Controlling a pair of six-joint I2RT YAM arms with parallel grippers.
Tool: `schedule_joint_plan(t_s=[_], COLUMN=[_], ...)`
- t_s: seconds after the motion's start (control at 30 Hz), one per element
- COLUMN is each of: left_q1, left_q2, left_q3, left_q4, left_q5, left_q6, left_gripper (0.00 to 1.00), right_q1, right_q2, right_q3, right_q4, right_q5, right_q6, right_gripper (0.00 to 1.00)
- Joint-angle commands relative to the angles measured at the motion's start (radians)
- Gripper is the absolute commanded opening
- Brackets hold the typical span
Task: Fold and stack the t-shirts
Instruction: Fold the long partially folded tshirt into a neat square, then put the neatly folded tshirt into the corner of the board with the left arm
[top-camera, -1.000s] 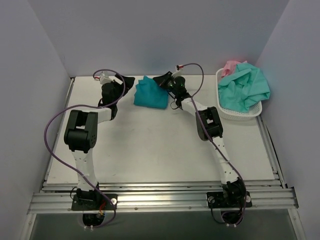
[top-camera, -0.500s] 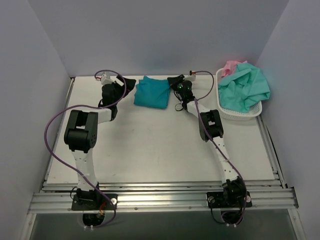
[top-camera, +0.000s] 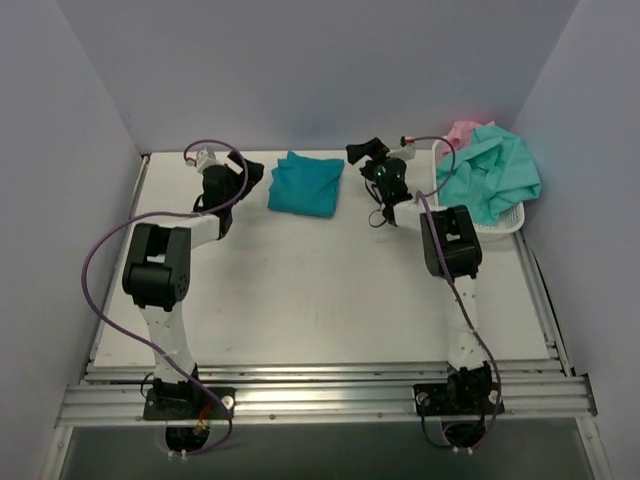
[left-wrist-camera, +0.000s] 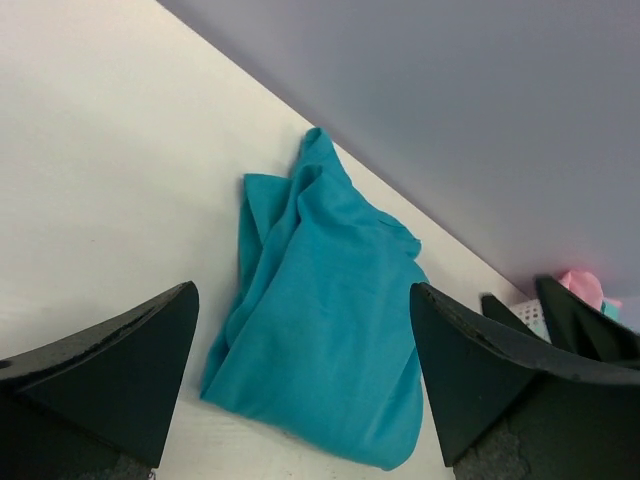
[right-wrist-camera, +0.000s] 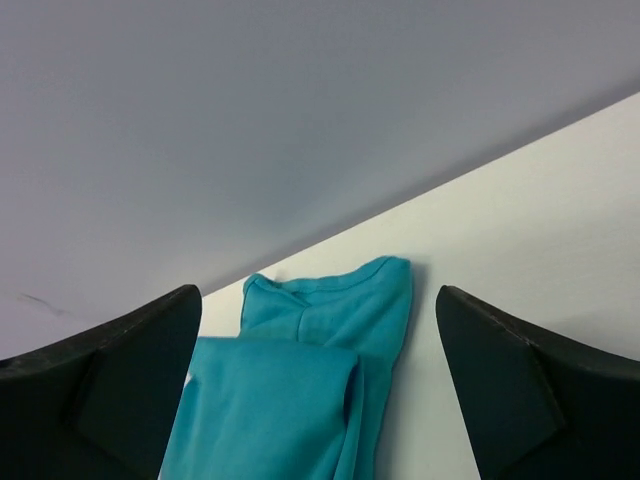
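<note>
My left gripper should next grab the folded deep teal-blue t-shirt by its nearest side edge, layers together, to slide it flat for stacking.
A deep teal-blue t-shirt (top-camera: 305, 183) lies folded flat at the back of the table, and neither gripper touches it. My left gripper (top-camera: 252, 172) stands open just left of it, with the shirt (left-wrist-camera: 320, 330) showing beyond its fingers. My right gripper (top-camera: 362, 150) stands open just right of the shirt, nothing between its fingers, looking at the collar end (right-wrist-camera: 300, 380). A mint-green t-shirt (top-camera: 490, 175) and a pink one (top-camera: 462, 131) are heaped in the basket.
A white perforated basket (top-camera: 478, 230) stands at the back right against the side wall. The back wall rises directly behind the folded shirt. Purple cables loop from both arms over the table.
My right gripper has opened, let go of the teal shirt's right edge and drawn back to the right. The shirt has settled flat. The left gripper has barely moved.
</note>
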Motion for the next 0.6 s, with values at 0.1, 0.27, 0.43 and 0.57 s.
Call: schedule_joint_plan(t_s=[0.1,0.27,0.43,0.57], left_q1=[0.039,0.043,0.040,0.017], left_q2=[-0.053,0.034,0.166,0.247], left_q3=[-0.006,0.057,0.227,0.286], left_q4=[-0.185,-0.248,-0.323,-0.317], left_q5=[-0.080,0.045,0.205,0.272], left_q6=[-0.080,-0.093,-0.081,-0.090], left_gripper=[0.95,0.95,0.96,0.96], right_q1=[0.006,0.044,0.053,0.064], right_q2=[-0.479,-0.771,-0.968,-1.122], right_q3=[-0.395,-0.593,-0.742,-0.802], right_q4=[0.136,0.081,0.024,-0.025], right_q5=[0.083,0.161,0.199,0.253], right_q6=[-0.124,-0.184,-0.215,-0.244], right_gripper=[1.00,1.00,1.00,1.00])
